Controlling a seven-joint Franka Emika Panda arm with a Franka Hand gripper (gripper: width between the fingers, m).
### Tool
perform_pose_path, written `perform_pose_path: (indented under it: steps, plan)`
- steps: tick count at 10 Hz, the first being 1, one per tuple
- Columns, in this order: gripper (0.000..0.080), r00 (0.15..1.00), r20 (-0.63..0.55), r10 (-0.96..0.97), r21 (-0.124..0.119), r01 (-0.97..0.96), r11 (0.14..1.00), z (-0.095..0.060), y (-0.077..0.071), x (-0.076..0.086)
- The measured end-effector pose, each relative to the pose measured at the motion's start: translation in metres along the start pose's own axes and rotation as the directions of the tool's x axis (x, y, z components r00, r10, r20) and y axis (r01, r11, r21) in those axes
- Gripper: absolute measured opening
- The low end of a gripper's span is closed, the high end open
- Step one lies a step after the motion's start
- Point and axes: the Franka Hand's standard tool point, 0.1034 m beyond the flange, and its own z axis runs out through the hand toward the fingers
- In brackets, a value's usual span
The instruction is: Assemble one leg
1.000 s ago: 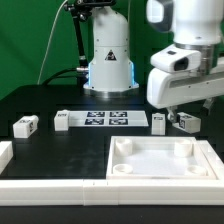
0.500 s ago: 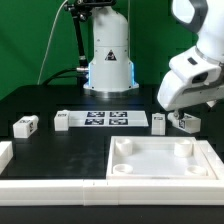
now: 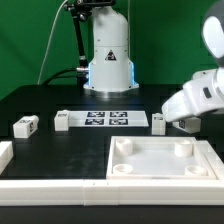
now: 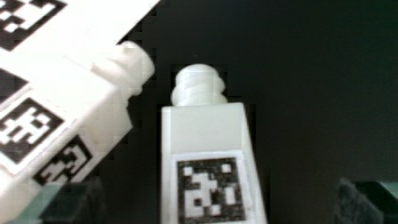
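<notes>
I will grab the white leg next with my gripper, by its tagged body [image 4: 215, 190]. The leg's rounded tip will stay free to go into the tray's socket.
In the wrist view a white leg [image 4: 206, 135] with a black-and-white tag [image 4: 214, 186] and a rounded tip lies on the black table, between my gripper's [image 4: 217, 206] two dark fingertips [image 4: 61, 204]. The jaws are open, with a gap on each side of the leg. A second tagged leg [image 4: 68, 92] lies close beside it. In the exterior view my gripper [image 3: 184, 122] is low over the table at the right, just behind the tray, and hides most of that leg. The neighbouring leg [image 3: 158, 122] shows beside it.
The large white square tray [image 3: 164, 176] with corner sockets lies front right. The marker board [image 3: 105, 118] lies mid-table. Two more legs [image 3: 25, 125] [image 3: 62, 120] lie at the exterior view's left. A white piece [image 3: 5, 155] sits front left. The robot base [image 3: 108, 60] stands behind.
The arm has swung to the exterior view's right and dropped, bringing the gripper down to the legs at the right end of the marker board.
</notes>
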Motion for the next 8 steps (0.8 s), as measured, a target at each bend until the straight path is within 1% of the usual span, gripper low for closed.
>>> perform_pose_path:
  steps: [1, 2, 3, 8]
  plan:
    - [0.0649, 0.997, 0.073, -0.005, 0.0, 0.005, 1.0, 0.003, -0.001, 0.0]
    - [0.0649, 0.997, 0.074, -0.008, 0.004, 0.008, 1.0, 0.004, -0.002, 0.007]
    - [0.0649, 0.998, 0.063, -0.008, 0.005, 0.008, 1.0, 0.005, -0.001, 0.009]
    - [0.0644, 0.998, 0.059, -0.012, 0.011, 0.011, 1.0, 0.009, 0.001, 0.011]
